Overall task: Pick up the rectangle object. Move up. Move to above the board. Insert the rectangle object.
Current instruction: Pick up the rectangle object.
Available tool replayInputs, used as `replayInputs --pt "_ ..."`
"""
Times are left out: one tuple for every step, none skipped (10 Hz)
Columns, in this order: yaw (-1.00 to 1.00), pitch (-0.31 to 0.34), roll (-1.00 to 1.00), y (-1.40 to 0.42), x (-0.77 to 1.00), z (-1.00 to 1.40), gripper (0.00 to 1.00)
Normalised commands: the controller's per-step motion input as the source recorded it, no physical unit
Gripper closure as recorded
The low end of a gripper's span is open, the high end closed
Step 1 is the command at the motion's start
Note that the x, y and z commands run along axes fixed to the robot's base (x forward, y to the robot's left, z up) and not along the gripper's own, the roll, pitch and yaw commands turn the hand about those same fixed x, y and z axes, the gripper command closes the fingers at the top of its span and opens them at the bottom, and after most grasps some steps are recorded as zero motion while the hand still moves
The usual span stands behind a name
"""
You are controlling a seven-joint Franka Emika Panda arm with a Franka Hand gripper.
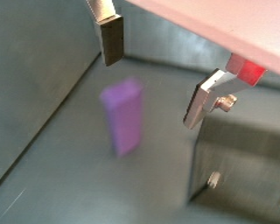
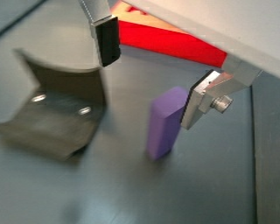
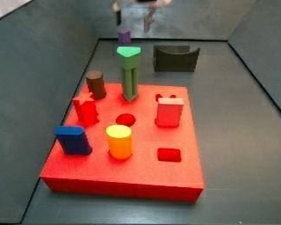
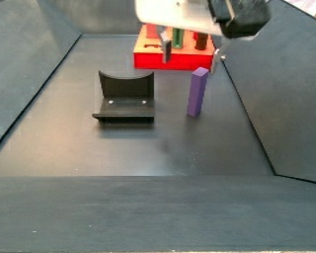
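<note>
My gripper grabs the purple bar by its top end next, to insert the bar into the board.
The rectangle object is a slim purple bar standing upright on the grey floor; it shows in both wrist views and both side views. My gripper is open above it, with the bar's top below the gap and close to one silver finger; nothing is between the pads. The gripper also shows in a wrist view and a side view. The red board with coloured pegs and shaped holes lies beyond the bar.
The dark fixture stands on the floor beside the bar and shows in a wrist view and a side view. A tall green post stands on the board's edge nearest the bar. Grey walls enclose the floor.
</note>
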Motion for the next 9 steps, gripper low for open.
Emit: replayInputs --pt "0.06 -0.001 0.00 -0.10 -0.03 -0.02 0.00" --pt "-0.43 0.000 -0.10 0.31 0.54 0.11 0.00" --pt "-0.46 0.000 -0.14 0.39 0.41 0.16 0.00" --pt "-0.32 0.000 0.00 0.08 0.00 0.00 0.00" --pt "-0.08 0.000 0.06 -0.29 0.00 -0.08 0.00" --pt "-0.10 0.000 0.00 -0.11 -0.23 -0.32 0.00" --pt "-0.07 -0.177 -0.27 0.19 -0.91 -0.26 0.00" --pt "0.00 -0.250 -0.44 0.44 -0.61 -0.05 0.00" --pt "-0.01 -0.227 -0.39 0.37 -0.42 0.00 0.00"
